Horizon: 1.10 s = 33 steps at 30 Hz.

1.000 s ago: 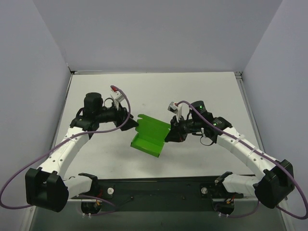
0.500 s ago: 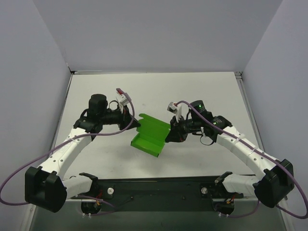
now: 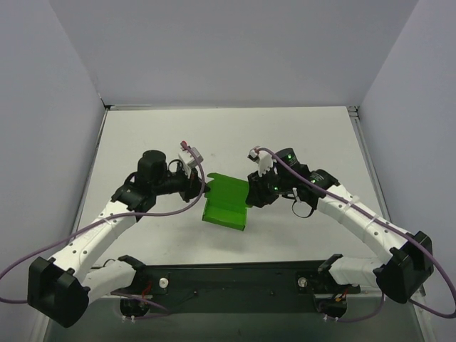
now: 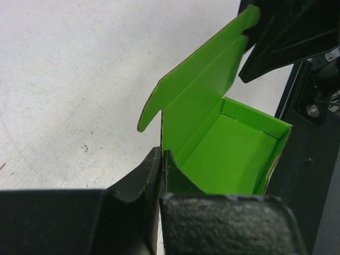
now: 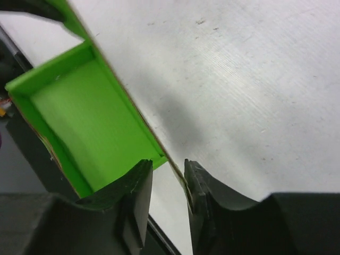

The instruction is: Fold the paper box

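Note:
Next, my right gripper grabs the paper box's thin edge at the raised lid flap's side to fold the lid over.
The paper box is a bright green open tray with its lid flap raised, held up over the middle of the table between both arms. My left gripper is at its left side. In the left wrist view that gripper is shut on the box, pinching its near wall. My right gripper is at the right side. In the right wrist view its jaws stand apart, and the box has its thin wall edge in the gap, lying against the right finger.
The white table is enclosed by grey walls at the back and both sides. A black base rail runs along the near edge. Purple cables loop from both arms.
My left arm has reached right to the box and closed on its wall. The right gripper's jaws have parted from their grip. The box has turned slightly and shifted.

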{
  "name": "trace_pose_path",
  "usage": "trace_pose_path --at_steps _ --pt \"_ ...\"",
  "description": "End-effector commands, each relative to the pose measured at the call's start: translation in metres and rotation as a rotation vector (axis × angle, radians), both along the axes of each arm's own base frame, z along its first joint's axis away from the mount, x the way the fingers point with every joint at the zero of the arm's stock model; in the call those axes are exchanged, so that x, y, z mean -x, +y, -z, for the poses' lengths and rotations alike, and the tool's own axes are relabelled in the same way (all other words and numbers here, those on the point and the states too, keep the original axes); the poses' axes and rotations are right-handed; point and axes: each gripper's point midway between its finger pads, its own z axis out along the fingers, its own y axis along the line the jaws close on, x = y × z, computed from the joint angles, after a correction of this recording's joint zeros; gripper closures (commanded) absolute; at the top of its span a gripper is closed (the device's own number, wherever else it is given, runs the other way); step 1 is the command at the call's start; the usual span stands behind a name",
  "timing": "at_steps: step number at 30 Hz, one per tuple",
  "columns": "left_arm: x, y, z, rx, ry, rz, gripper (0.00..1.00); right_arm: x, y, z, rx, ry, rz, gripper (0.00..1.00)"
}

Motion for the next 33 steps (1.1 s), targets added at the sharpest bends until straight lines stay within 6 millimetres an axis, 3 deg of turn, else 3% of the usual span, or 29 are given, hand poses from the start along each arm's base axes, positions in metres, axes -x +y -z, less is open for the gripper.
trace_pose_path --at_steps 1,2,3,4,6,9,12,15,27,33 --pt "-0.014 0.016 -0.006 -0.068 -0.146 -0.14 1.0 -0.04 -0.021 -0.011 -0.015 0.004 0.32 0.58" --pt "-0.013 0.017 -0.008 -0.065 -0.154 -0.144 1.0 -0.043 -0.02 -0.013 -0.056 0.014 0.348 0.44" --pt "-0.012 0.016 -0.007 -0.059 -0.16 -0.14 1.0 -0.042 -0.021 -0.017 -0.093 0.01 0.348 0.41" --pt "-0.012 0.017 -0.008 -0.058 -0.163 -0.143 1.0 -0.039 -0.023 -0.009 -0.103 0.019 0.35 0.41" --pt "-0.013 0.017 -0.008 -0.062 -0.159 -0.149 1.0 -0.034 -0.014 -0.024 -0.202 -0.036 0.28 0.41" --pt "-0.011 0.016 -0.008 -0.06 -0.151 -0.135 1.0 -0.026 -0.013 -0.026 -0.246 -0.094 0.22 0.41" --pt "-0.002 0.009 -0.013 -0.027 -0.153 -0.077 1.0 -0.026 -0.018 -0.013 -0.219 -0.113 0.207 0.41" --pt "0.007 0.003 -0.018 0.009 -0.159 -0.022 1.0 -0.032 -0.016 -0.013 -0.257 -0.131 0.178 0.41" --pt "0.024 -0.007 -0.028 0.074 -0.161 0.077 1.0 -0.051 -0.011 -0.02 -0.341 -0.159 0.156 0.46" --pt "0.023 -0.007 -0.027 0.073 -0.157 0.074 1.0 -0.047 -0.008 -0.024 -0.362 -0.154 0.134 0.62"
